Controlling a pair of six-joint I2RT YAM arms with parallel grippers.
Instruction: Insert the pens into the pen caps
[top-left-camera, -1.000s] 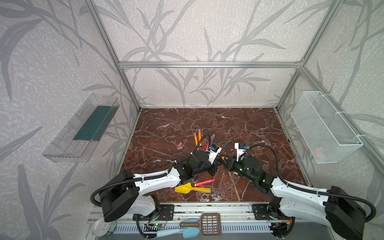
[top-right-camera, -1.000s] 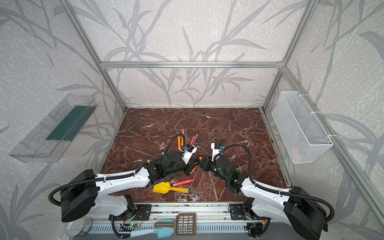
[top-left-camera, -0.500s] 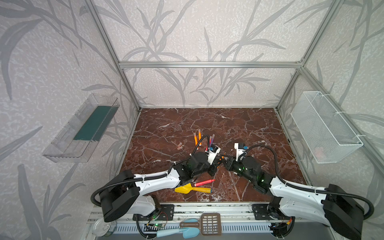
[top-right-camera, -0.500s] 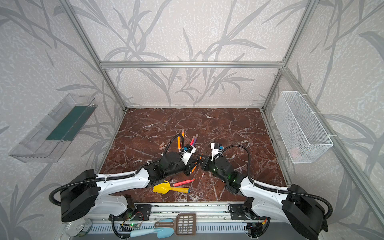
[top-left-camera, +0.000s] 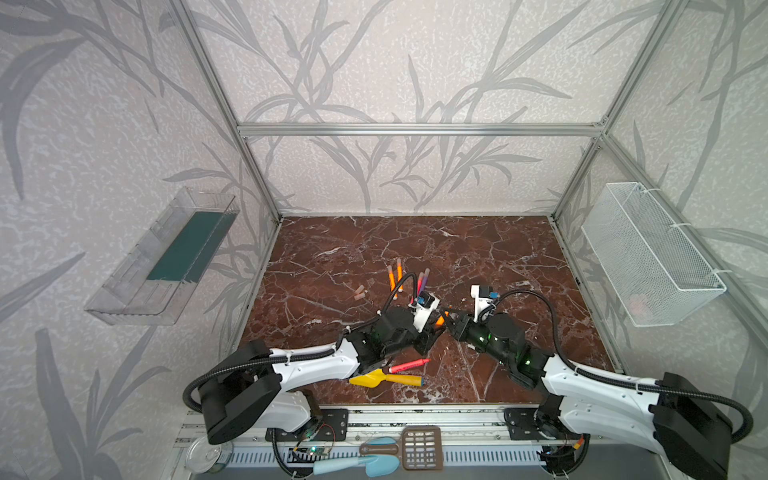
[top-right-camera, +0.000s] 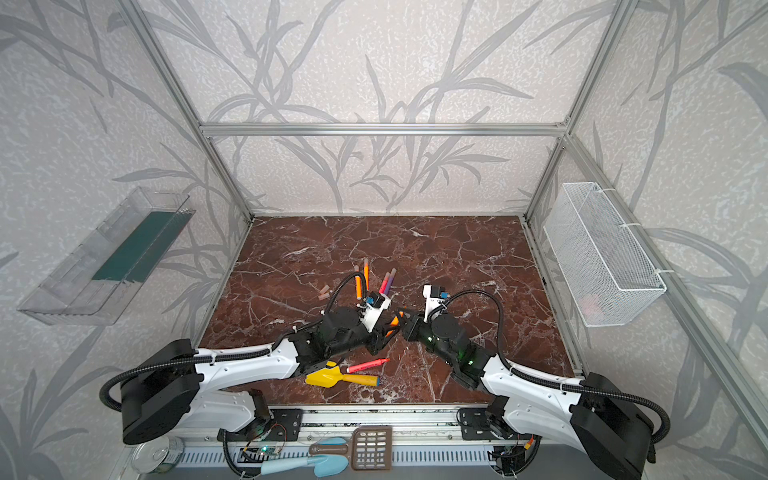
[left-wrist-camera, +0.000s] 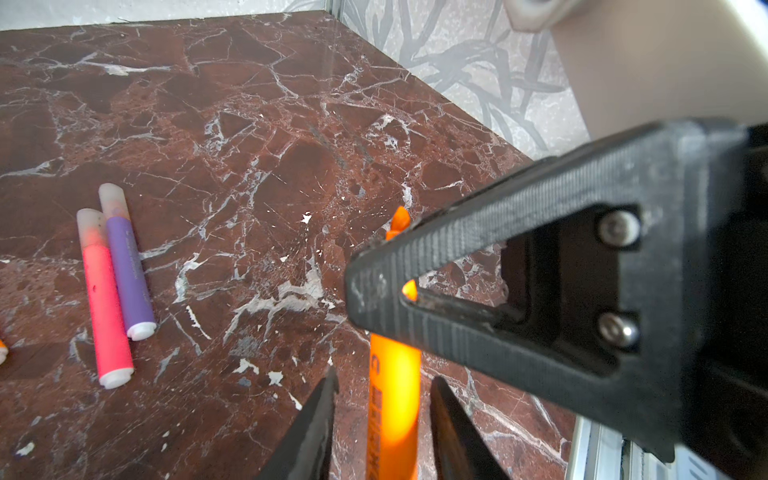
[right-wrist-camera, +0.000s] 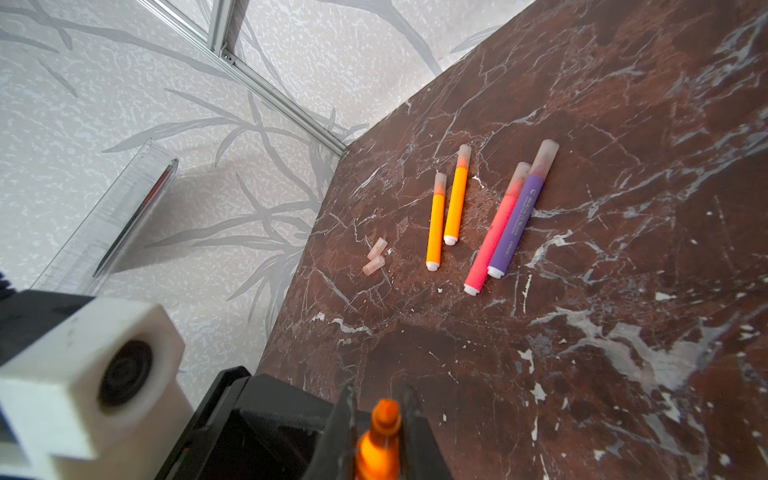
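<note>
The robot's left hand has to grab the uncapped orange pen's body next, so that the pen's pointed tip stays free to go into a pen cap.
An uncapped orange pen hangs above the table between both grippers, also showing in both top views. My right gripper is shut on it near the pointed tip. My left gripper stands open around the barrel, with a gap on each side. Two orange pens, a pink pen and a purple pen lie capped behind the grippers. Two loose pen caps lie beside them. An uncapped pink-red pen lies near the front.
A yellow toy shovel lies by the pink-red pen at the front edge. A wire basket hangs on the right wall and a clear tray on the left wall. A brown spatula and a blue scoop lie below the table front.
My right gripper has shut on the orange pen's tip end. The left gripper's jaws have parted from the barrel. Both arms stay nearly in place.
</note>
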